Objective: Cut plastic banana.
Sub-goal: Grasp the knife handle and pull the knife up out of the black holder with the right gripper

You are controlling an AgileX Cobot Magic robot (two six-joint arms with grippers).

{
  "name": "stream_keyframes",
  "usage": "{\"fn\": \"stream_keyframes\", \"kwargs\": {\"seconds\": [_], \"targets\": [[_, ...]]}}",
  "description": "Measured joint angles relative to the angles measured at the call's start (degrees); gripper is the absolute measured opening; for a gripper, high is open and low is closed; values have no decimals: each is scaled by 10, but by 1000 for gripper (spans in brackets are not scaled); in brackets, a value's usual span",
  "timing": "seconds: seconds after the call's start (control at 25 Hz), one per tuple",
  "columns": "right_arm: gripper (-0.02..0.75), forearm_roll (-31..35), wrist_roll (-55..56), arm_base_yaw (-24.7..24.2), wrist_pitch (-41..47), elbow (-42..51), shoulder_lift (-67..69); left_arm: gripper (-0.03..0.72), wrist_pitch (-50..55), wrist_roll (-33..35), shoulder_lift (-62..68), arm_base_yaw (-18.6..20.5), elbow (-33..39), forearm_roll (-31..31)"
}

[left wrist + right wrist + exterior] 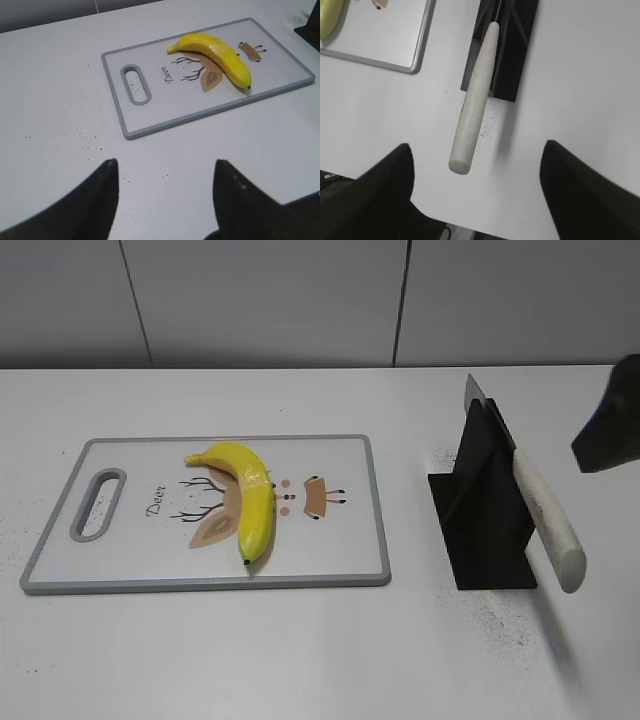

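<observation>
The robot's right gripper will next grab the knife by its pale handle (474, 100), since the knife's blade sits down in the black stand. The knife will then cut the banana.
A yellow plastic banana (247, 498) lies whole on a white cutting board (120, 560) with a grey rim and a deer drawing; it also shows in the left wrist view (216, 54). A knife with a white handle (548, 518) rests in a black stand (482, 520), blade toward the back; its handle (475, 100) points toward me in the right wrist view. My left gripper (165, 165) is open and empty over bare table, short of the board (215, 107). My right gripper (477, 147) is open and empty, above the handle's end; it shows at the exterior view's right edge (610, 425).
The white table (320, 660) carries dark specks near the stand and left of the board. The board's handle slot (135, 84) faces my left gripper. A grey wall stands behind the table.
</observation>
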Motion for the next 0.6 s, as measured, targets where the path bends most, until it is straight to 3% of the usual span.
{"fn": "stream_keyframes", "kwargs": {"seconds": [0.48,0.6], "targets": [[587,-5,48,1,-9,-23,216,566,0,0,0,0,0,0],[538,-3,52,1,-9,-23,241,564,0,0,0,0,0,0]]}}
